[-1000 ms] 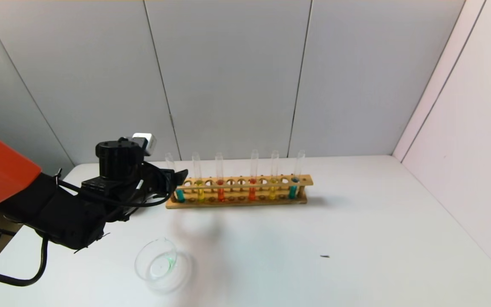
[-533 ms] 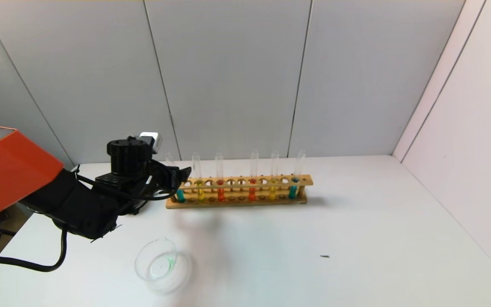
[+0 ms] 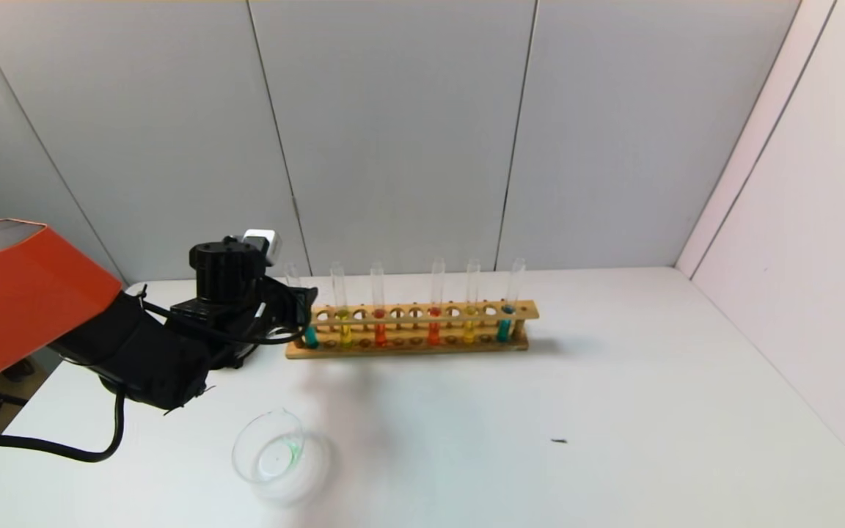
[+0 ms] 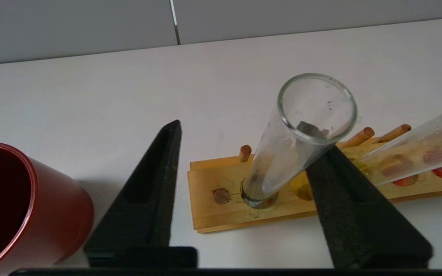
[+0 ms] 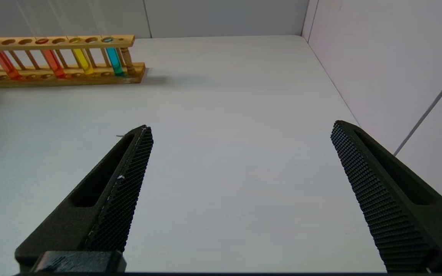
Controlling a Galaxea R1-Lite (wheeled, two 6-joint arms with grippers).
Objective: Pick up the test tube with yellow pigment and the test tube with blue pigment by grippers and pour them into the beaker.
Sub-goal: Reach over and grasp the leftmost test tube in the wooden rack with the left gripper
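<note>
Next, my left gripper grabs the blue test tube by its bare upper glass, since the wooden rack closes around the tube's lower end.
The wooden rack stands at the back of the white table with several tubes. The blue pigment tube is in its leftmost hole, the yellow pigment tube beside it. My left gripper is open at that end of the rack. In the left wrist view its jaws stand either side of the blue tube; one finger is close against the glass, the other well apart. The beaker stands near the front left with a little green liquid. My right gripper is open and empty over bare table.
A dark-red cup stands left of the rack's end, hidden behind my left arm in the head view. The rack also holds two orange-red tubes, an amber tube and a darker teal tube. Walls enclose the back and right.
My left arm has moved right and back toward the rack's left end, then the fingertips drew slightly left. The tubes and the beaker have not moved.
</note>
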